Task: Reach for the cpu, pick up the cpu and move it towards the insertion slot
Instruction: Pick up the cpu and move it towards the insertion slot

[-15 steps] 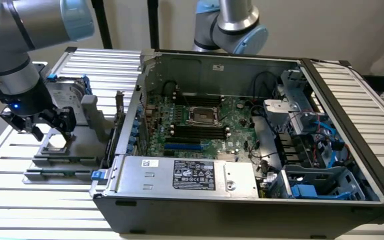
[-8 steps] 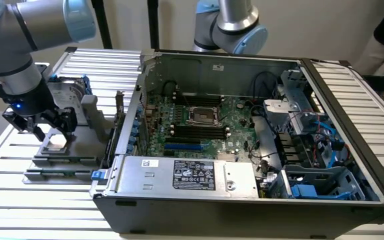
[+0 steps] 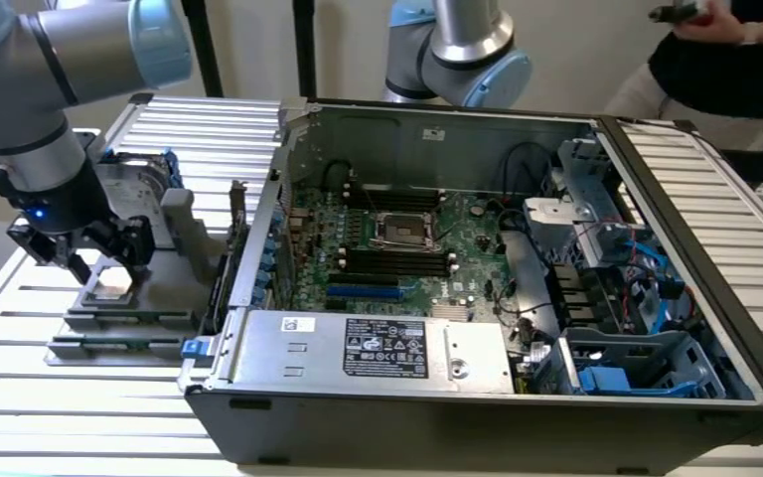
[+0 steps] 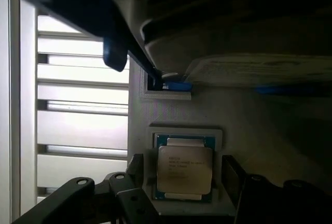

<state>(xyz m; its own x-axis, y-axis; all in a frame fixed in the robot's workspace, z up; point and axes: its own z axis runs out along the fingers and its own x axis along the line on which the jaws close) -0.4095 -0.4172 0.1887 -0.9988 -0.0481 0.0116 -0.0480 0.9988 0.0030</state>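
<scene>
My gripper closes on the CPU now, since my fingers are low in the grey holder [image 4: 187,130] on either side of the CPU [image 4: 184,168].
The cpu [image 3: 112,284] lies flat in a grey holder [image 3: 103,318] on the slatted table, at the exterior view's left, outside the computer case. In the wrist view the cpu [image 4: 184,168] shows its silvery top with printed text, framed by the pale holder. My gripper [image 3: 106,262] hangs low right over it, open, with one dark finger [image 4: 136,169] on each side of the chip and small gaps between. The insertion slot [image 3: 401,231], a shiny metal frame with a dark centre, sits on the green board inside the case, well toward the exterior view's right of the gripper.
The open computer case [image 3: 488,397] has a tall wall between the holder and the board. Black memory slots [image 3: 388,263] flank the socket. A power supply [image 3: 369,348] fills the front. A second arm [image 3: 455,50] and a person [image 3: 726,50] stand behind.
</scene>
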